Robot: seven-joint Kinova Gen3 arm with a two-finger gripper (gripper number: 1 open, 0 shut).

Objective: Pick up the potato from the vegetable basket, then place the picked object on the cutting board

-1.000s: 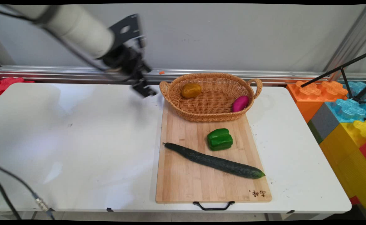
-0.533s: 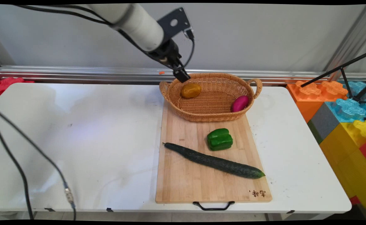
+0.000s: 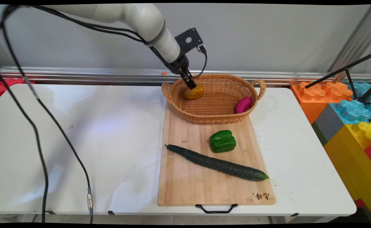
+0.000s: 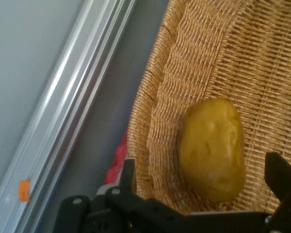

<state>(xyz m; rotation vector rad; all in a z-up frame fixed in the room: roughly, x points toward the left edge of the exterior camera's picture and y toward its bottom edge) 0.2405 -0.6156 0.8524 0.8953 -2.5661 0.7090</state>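
My gripper is to grab the yellow-brown potato (image 3: 196, 92) by its long sides next. Then it can lift the potato out of the wicker basket (image 3: 217, 119).
A wicker basket (image 3: 217, 119) stands at the far end of a wooden cutting board (image 3: 185, 183). In its left part lies a yellow-brown potato (image 3: 196, 92); a magenta sweet potato (image 3: 243, 104) leans at its right wall. My gripper (image 3: 191, 85) reaches down into the basket from the upper left, its tips at the potato's top left. In the hand view the gripper (image 4: 203, 170) is open, with the potato (image 4: 212, 148) between its two fingers against the basket wall (image 4: 194, 48). I cannot tell whether the fingers touch it.
A green bell pepper (image 3: 223, 141) and a long cucumber (image 3: 217, 163) lie on the board in front of the basket. Coloured foam blocks (image 3: 347, 110) and a black tripod leg (image 3: 343, 71) stand at the right. Black cables (image 3: 40, 142) hang over the table's left side.
The arm swung right from beside the basket's left handle to over its rim, then dropped into the basket onto the potato. Nothing on the board moved.
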